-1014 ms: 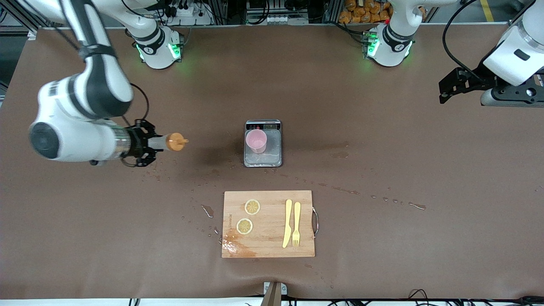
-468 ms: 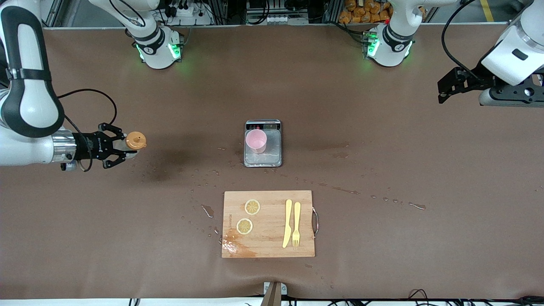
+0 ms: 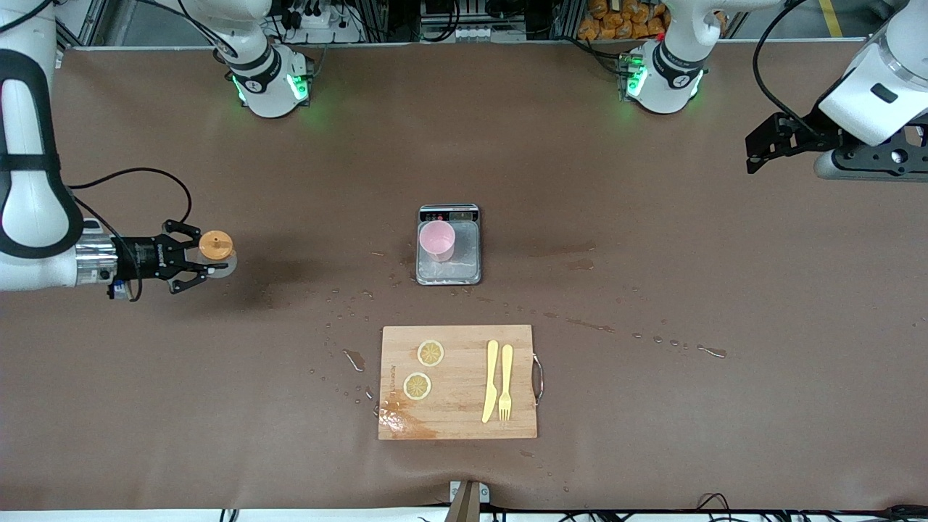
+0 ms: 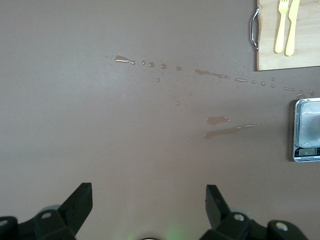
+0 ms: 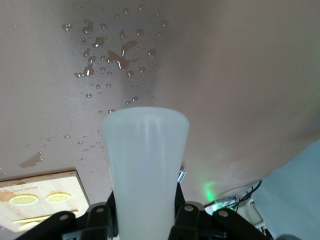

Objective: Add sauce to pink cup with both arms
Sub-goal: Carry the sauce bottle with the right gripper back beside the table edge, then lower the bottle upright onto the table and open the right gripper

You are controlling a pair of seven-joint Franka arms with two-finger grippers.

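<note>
The sauce bottle [image 3: 217, 257] [image 5: 145, 165] is hanging above the wet tabletop, so the robot's right gripper should keep holding the bottle. It needs to lower the bottle about 13 cm and move it about 11 cm away from the scale before it's time to let go.
The pink cup [image 3: 438, 241] stands on a grey scale [image 3: 464, 272] in the middle of the table. My right gripper [image 3: 197, 258] is shut on the sauce, a whitish squeeze bottle [image 5: 145, 160] whose orange cap [image 3: 215, 245] points up at the front camera. It is held over bare table toward the right arm's end, well apart from the cup. In the right wrist view the black fingers [image 5: 186, 215] press both sides of the bottle. My left gripper [image 3: 758, 150] waits open over the left arm's end of the table, with nothing between its fingers [image 4: 80, 201].
A wooden cutting board [image 3: 458, 382] lies nearer the front camera than the scale, with two lemon slices [image 3: 431, 353], a yellow knife [image 3: 491, 380] and a fork [image 3: 505, 380] on it. Water drops [image 3: 348, 304] and streaks [image 4: 220, 132] dot the brown table.
My right arm has carried the bottle away from the scale toward its own end of the table and turned the cap upward. The left arm has barely moved.
</note>
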